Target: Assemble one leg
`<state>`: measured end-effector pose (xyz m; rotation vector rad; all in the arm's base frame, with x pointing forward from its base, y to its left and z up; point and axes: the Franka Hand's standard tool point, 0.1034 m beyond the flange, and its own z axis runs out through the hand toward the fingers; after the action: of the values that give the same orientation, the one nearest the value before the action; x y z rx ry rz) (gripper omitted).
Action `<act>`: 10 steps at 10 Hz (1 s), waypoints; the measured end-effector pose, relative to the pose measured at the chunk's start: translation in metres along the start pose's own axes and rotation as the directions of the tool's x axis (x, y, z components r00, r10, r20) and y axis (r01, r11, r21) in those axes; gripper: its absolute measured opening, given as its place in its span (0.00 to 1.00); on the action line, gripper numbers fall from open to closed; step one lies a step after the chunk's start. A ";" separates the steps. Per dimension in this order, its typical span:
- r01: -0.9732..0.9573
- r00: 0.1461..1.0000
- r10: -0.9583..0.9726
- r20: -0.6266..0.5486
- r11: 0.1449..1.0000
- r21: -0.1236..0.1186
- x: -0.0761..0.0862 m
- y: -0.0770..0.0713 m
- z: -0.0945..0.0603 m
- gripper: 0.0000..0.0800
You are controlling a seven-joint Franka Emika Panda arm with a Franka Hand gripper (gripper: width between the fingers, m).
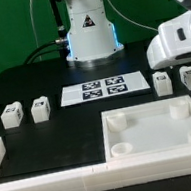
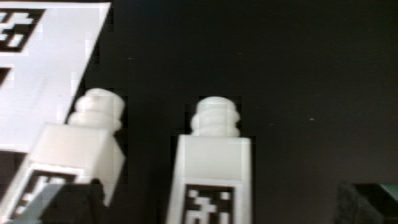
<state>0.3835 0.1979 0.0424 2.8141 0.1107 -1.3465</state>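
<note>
My open fingers are above the white leg [image 2: 212,176], so closing now would miss it. My gripper moves lower first, then closes on the leg.
Four small white legs with tags lie on the black table. Two are at the exterior view's left [image 1: 11,115] [image 1: 39,108] and two at its right [image 1: 162,83] [image 1: 190,76]. My gripper [image 1: 177,65] hangs just above the right pair, mostly hidden by the white wrist. The wrist view shows this pair side by side, one leg [image 2: 217,165] between my fingers and the other [image 2: 80,150] beside it. My gripper [image 2: 199,206] is open and holds nothing. Two dark fingers show at the edges.
The marker board [image 1: 104,88] lies mid-table and also shows in the wrist view [image 2: 45,50]. The large white tray-like piece [image 1: 158,145] with round corner sockets sits in front. A white block wall [image 1: 48,183] runs along the front edge. The robot base [image 1: 88,34] stands behind.
</note>
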 end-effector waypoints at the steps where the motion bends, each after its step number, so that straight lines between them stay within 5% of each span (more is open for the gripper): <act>1: 0.005 1.000 -0.004 -0.004 1.000 0.002 0.003 -0.002 -0.002 0.81; 10: 0.012 0.999 -0.011 -0.046 0.999 0.032 0.034 0.008 0.012 0.81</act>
<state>0.3964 0.1916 0.0081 2.8756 0.1072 -1.2981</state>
